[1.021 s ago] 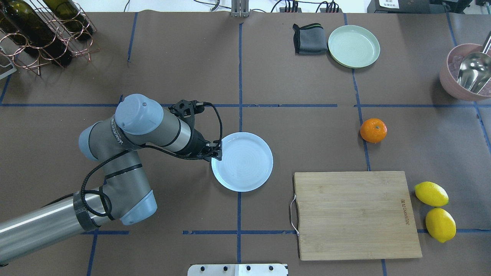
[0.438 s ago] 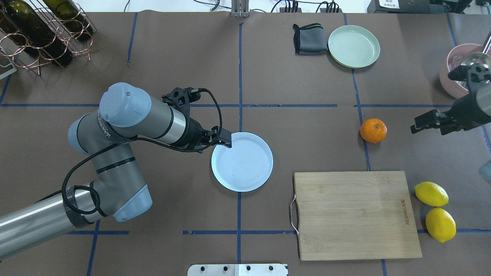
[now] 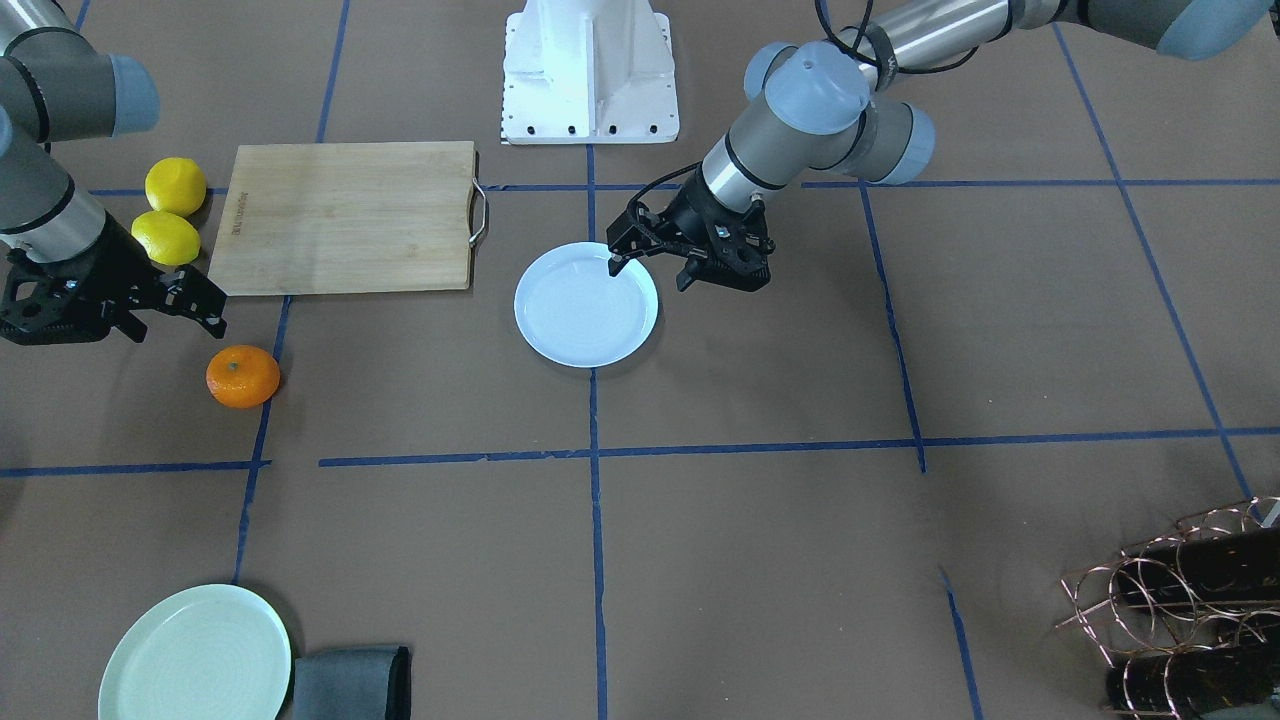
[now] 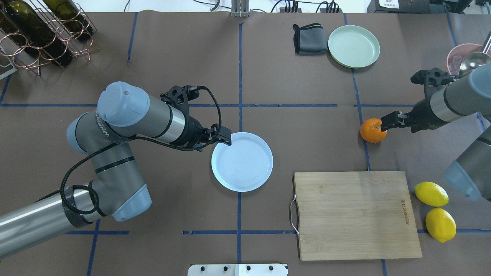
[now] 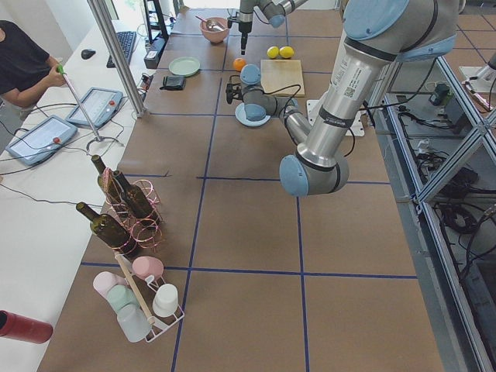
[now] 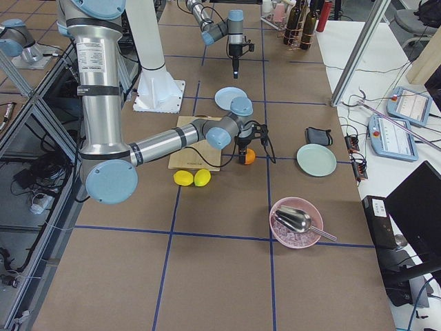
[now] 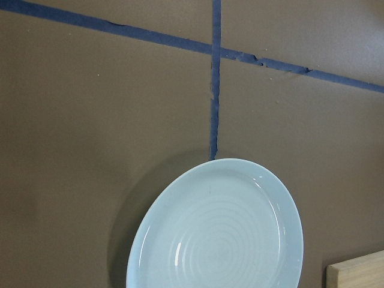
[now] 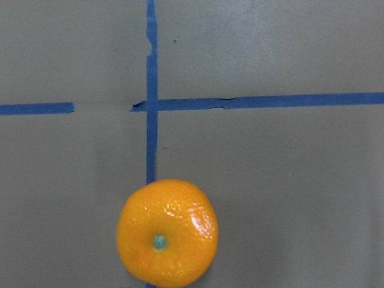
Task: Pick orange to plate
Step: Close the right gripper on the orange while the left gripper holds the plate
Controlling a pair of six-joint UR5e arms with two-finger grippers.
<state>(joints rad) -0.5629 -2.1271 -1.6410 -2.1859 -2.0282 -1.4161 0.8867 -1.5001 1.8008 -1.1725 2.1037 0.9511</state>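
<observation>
The orange needs to go onto the plate (image 3: 585,305), so my right gripper next needs to grab the orange by its rounded sides around the stem dimple (image 3: 244,377).
The orange (image 4: 371,131) lies on the brown table at the right, on a blue tape line, stem dimple up. My right gripper (image 4: 386,123) hovers open at its right edge; the front view shows the right gripper (image 3: 178,325) with fingers spread, just behind the orange (image 3: 243,376). In the right wrist view the orange (image 8: 167,234) sits low, left of centre. The pale bluish-white plate (image 4: 245,165) rests empty mid-table. My left gripper (image 4: 225,138) hangs open and empty over its upper-left rim. In the left wrist view the plate (image 7: 222,234) fills the lower middle.
A wooden cutting board (image 4: 356,214) lies between plate and two lemons (image 4: 431,194). A mint-green plate (image 4: 353,46) and a folded grey cloth (image 4: 309,39) sit at the back. A pink bowl with a metal scoop (image 6: 296,222) stands far right, a bottle rack (image 4: 42,30) back left.
My right arm came in from the right edge and moved left until its gripper reached the orange's side. My left gripper shifted from the plate's left rim toward its upper-left rim.
</observation>
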